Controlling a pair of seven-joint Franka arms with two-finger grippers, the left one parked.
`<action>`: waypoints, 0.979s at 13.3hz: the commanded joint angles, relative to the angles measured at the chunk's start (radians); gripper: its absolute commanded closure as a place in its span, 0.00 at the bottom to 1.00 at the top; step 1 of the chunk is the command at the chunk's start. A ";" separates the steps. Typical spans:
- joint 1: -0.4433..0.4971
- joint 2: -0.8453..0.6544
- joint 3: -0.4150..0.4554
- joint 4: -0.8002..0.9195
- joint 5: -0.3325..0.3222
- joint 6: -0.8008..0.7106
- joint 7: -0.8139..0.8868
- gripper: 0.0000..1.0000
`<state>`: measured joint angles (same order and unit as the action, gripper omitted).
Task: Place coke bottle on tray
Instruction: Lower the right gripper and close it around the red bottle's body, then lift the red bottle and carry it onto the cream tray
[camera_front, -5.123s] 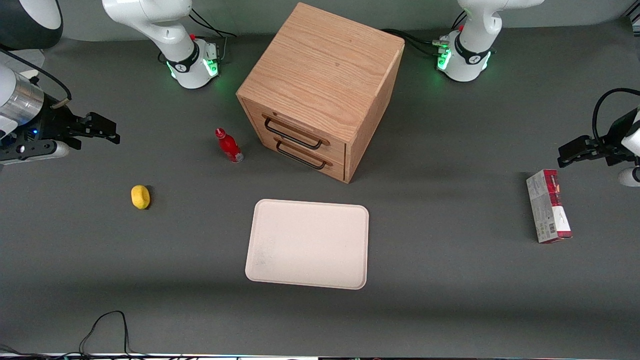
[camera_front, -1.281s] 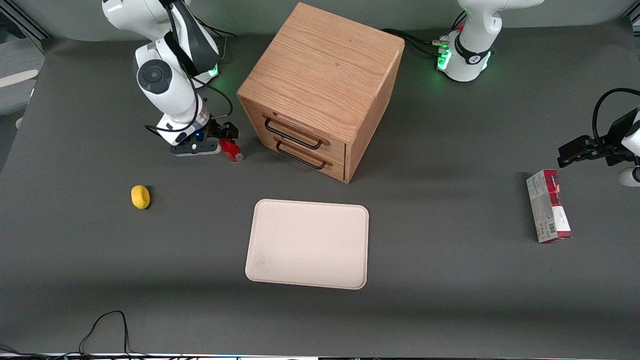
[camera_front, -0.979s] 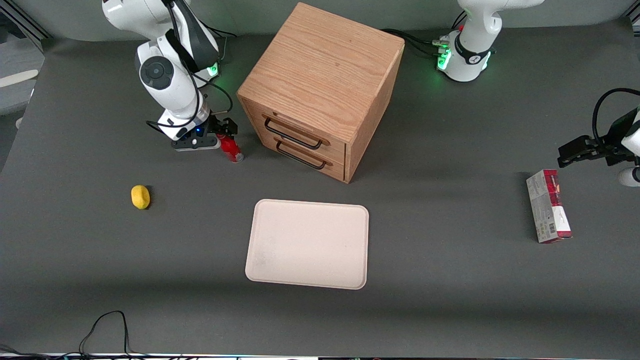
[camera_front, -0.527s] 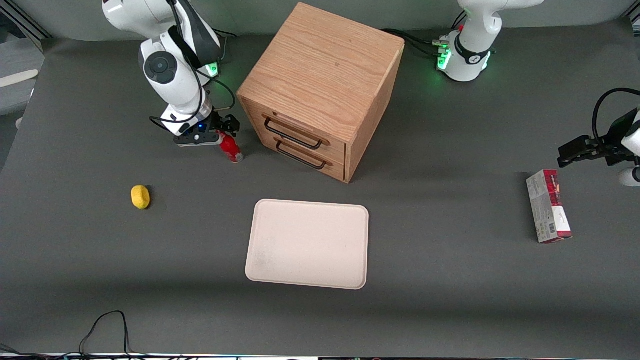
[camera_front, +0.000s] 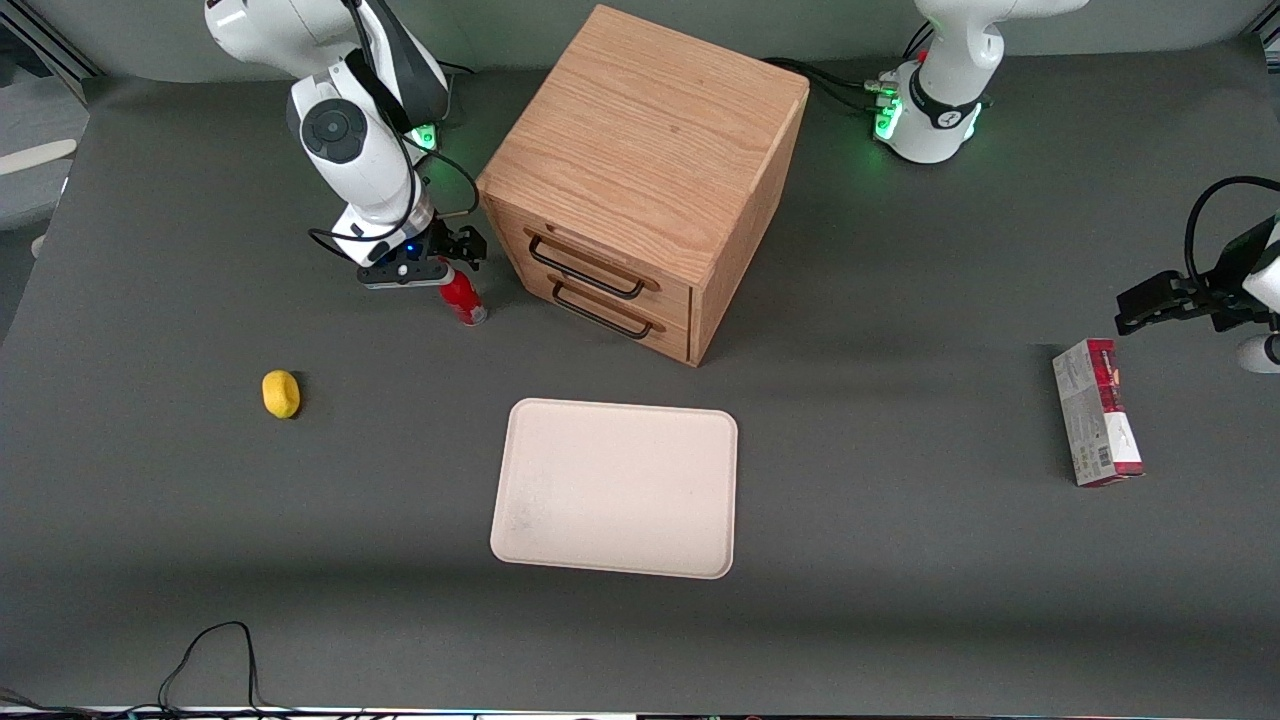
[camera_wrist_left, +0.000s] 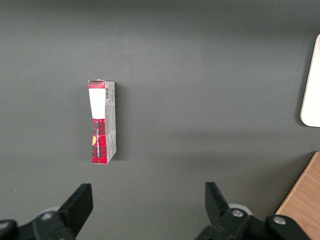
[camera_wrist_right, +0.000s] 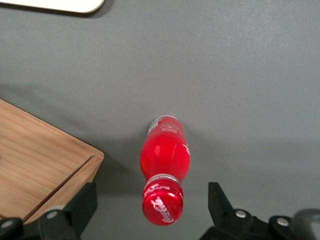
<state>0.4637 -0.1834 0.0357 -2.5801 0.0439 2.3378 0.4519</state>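
My right gripper grabs the bottle by its red cap (camera_wrist_right: 162, 206) next, to set it on the cream tray.
The coke bottle (camera_front: 462, 296) (camera_wrist_right: 165, 165) stands upright on the dark table, close in front of the wooden cabinet's drawers. My right gripper (camera_front: 450, 255) (camera_wrist_right: 151, 206) hangs just above its red cap, open, with one finger on each side of the cap and clear gaps between; it touches nothing. The pale cream tray (camera_front: 615, 487) lies flat nearer the front camera than the bottle and the cabinet; one corner of the tray (camera_wrist_right: 75, 6) shows in the right wrist view.
The wooden drawer cabinet (camera_front: 640, 170) (camera_wrist_right: 35, 160) stands right beside the bottle and gripper. A yellow lemon (camera_front: 281, 393) lies toward the working arm's end of the table. A red-and-grey carton (camera_front: 1097, 411) (camera_wrist_left: 102, 121) lies toward the parked arm's end.
The right arm swung in from the table's end to the bottle and has come down, hiding part of the bottle from the front camera. The bottle has not moved.
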 joint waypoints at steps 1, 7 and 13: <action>0.009 -0.039 -0.005 -0.025 0.005 0.017 0.010 1.00; 0.006 -0.042 -0.011 -0.012 0.004 -0.015 0.008 1.00; -0.020 -0.019 -0.055 0.367 0.002 -0.344 0.016 1.00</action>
<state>0.4491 -0.2119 0.0072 -2.3971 0.0444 2.1431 0.4534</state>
